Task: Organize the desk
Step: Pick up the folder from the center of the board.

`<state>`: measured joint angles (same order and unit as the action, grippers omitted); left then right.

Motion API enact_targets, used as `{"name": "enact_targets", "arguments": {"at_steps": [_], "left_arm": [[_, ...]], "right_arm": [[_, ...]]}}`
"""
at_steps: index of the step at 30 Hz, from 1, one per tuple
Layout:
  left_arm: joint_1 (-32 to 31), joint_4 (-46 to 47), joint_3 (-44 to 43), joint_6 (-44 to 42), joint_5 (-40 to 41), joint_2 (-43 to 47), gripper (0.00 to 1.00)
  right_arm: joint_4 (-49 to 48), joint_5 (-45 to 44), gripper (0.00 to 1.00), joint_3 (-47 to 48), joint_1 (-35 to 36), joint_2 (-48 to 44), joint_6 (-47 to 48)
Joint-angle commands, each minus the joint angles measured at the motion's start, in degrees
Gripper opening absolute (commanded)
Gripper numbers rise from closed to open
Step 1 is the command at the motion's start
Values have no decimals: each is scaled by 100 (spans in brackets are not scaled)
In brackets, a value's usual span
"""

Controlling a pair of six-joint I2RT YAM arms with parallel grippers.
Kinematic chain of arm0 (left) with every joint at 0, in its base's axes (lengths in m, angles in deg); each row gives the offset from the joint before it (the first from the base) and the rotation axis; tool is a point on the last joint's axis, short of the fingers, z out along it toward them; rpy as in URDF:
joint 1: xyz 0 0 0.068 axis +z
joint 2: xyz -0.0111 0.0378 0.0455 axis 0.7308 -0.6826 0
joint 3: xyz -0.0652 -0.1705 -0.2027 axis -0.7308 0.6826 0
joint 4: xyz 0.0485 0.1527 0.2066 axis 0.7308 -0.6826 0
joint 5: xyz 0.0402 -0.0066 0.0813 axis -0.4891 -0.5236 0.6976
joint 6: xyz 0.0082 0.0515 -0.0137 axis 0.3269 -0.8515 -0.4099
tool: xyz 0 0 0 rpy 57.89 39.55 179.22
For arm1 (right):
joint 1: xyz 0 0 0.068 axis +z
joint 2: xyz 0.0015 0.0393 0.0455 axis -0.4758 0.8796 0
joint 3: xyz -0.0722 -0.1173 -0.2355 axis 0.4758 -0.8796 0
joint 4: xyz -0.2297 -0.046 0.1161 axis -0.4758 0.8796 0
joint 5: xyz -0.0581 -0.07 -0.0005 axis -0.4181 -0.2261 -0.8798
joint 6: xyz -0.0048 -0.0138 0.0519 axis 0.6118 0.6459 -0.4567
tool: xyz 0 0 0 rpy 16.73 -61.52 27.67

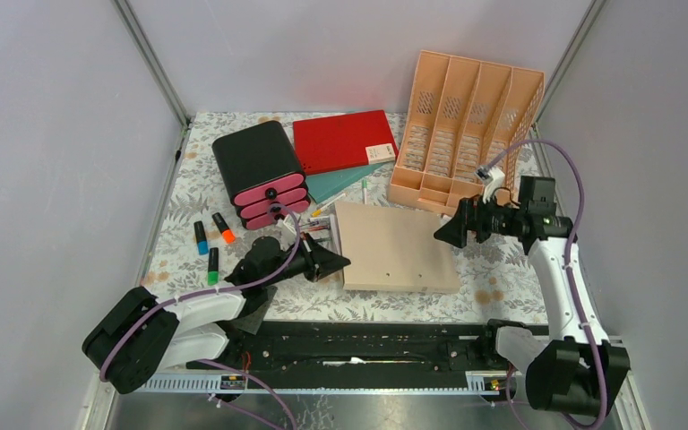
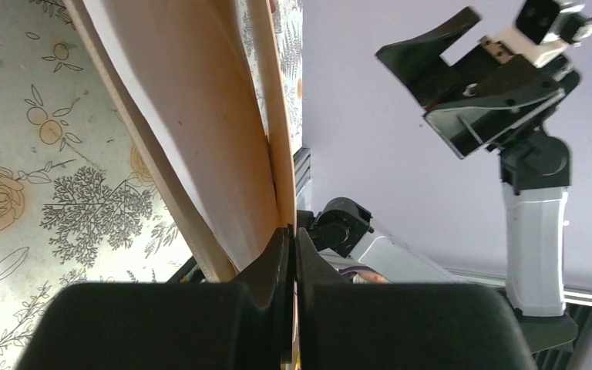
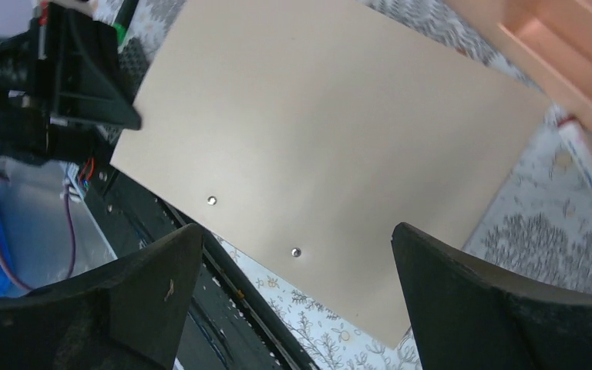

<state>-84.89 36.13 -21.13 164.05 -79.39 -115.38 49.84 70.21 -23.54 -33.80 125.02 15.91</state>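
Observation:
My right gripper grabs the tan folder by its riveted spine edge (image 1: 425,288) (image 3: 314,293) next, so the opposite edge stays free to enter the file rack.
The desk (image 1: 488,273) is covered in a pale cloth with grey ferns and orange flowers. A tan folder (image 1: 394,246) is held up above it near the front middle. My left gripper (image 1: 327,262) is at the folder's left edge, shut on the thin edge of its cover. In the left wrist view the gripper (image 2: 293,231) pinches that cover, and the folder (image 2: 193,116) runs away from the jaws. My right gripper (image 1: 443,231) hovers open over the folder's right edge. In the right wrist view that gripper (image 3: 297,235) holds nothing, with the folder (image 3: 316,131) below it.
At the back right stands a peach file rack (image 1: 466,125). A black drawer box with pink fronts (image 1: 260,170) sits at the back left, beside a red notebook (image 1: 342,141) lying on a teal one (image 1: 340,184). Blue (image 1: 200,237), orange (image 1: 224,227) and green (image 1: 212,265) highlighters lie at the left.

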Motion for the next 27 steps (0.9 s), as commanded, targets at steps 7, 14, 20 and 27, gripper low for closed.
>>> {"name": "enact_targets", "arguments": {"at_steps": [7,14,20,27], "left_arm": [[50,971,-115,500,-105,-157,0],[45,1082,-489,843,-208,-646,0],[41,1504,-565,1273,-243,-956,0],[40,1208,-736,1395,-103,-833,0]], "right_arm": [[-35,726,100,-594,-13,-291,1527],[-133,-1151,100,-370,2509,-421,2507],[-1047,-2644,100,-831,3620,-629,2358],[-1356,-3617,100,-1244,4917,-790,2533]]}}
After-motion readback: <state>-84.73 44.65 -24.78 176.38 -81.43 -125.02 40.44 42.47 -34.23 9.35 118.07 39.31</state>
